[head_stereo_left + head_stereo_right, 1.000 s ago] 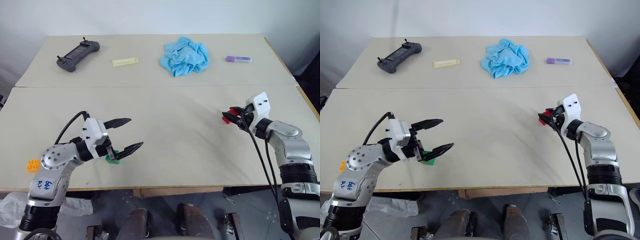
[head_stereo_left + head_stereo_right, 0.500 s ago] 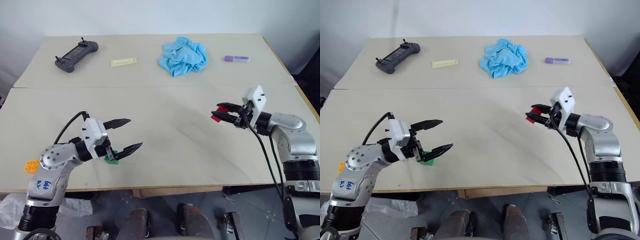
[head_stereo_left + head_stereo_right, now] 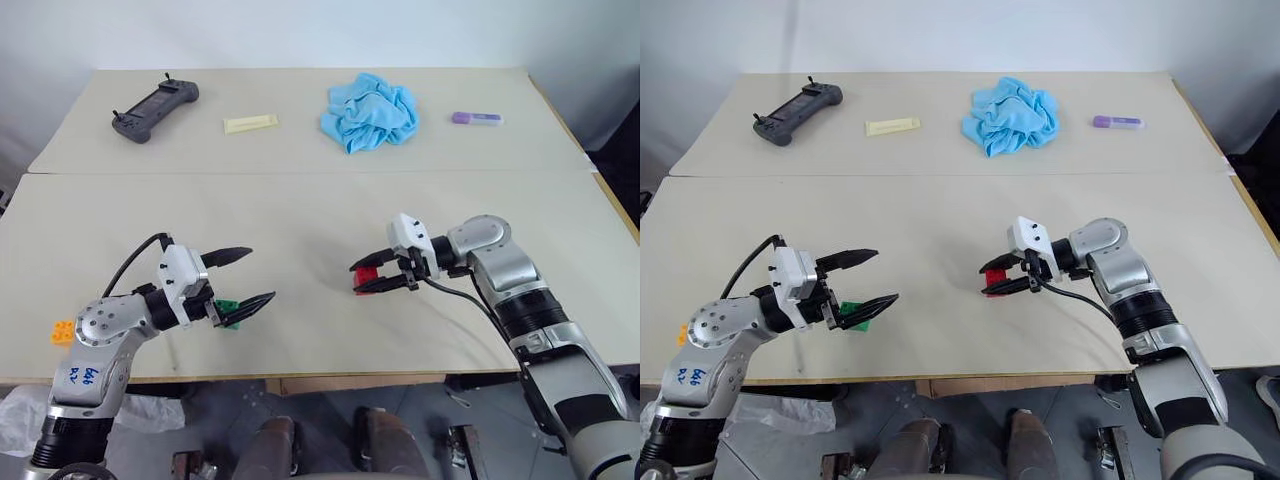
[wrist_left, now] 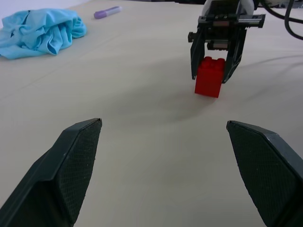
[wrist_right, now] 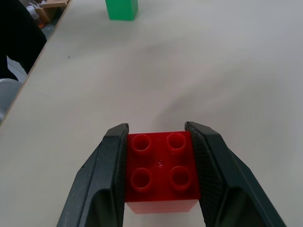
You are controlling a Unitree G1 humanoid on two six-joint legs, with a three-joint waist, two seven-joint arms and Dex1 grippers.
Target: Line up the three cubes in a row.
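Observation:
The red cube's lower edge (image 5: 162,211) meets the tabletop and the cube would stand there, so it is now time for my right gripper to open.
My right gripper (image 3: 356,279) is shut on the red cube (image 3: 366,281), holding it low over the table's middle, fingers pointing left. In the right wrist view the red cube (image 5: 161,165) sits studs-up between both fingers (image 5: 111,165), with the green cube (image 5: 121,8) farther off. My left gripper (image 3: 261,274) stands open near the front left, holding nothing. The green cube (image 3: 228,310) rests on the table just beneath its lower finger. The orange-yellow cube (image 3: 63,331) lies at the front left edge, beside my left arm. The left wrist view faces the red cube (image 4: 209,75).
Along the far table lie a black game controller (image 3: 155,108), a pale yellow strip (image 3: 250,124), a crumpled blue cloth (image 3: 370,112) and a purple marker pen (image 3: 476,118). A seam (image 3: 300,173) runs across between the two tabletops. The front edge is close to both cubes on the left.
My right gripper has swung left from the right side toward the table's middle, carrying the red cube and turning to point left. The left gripper has stayed put.

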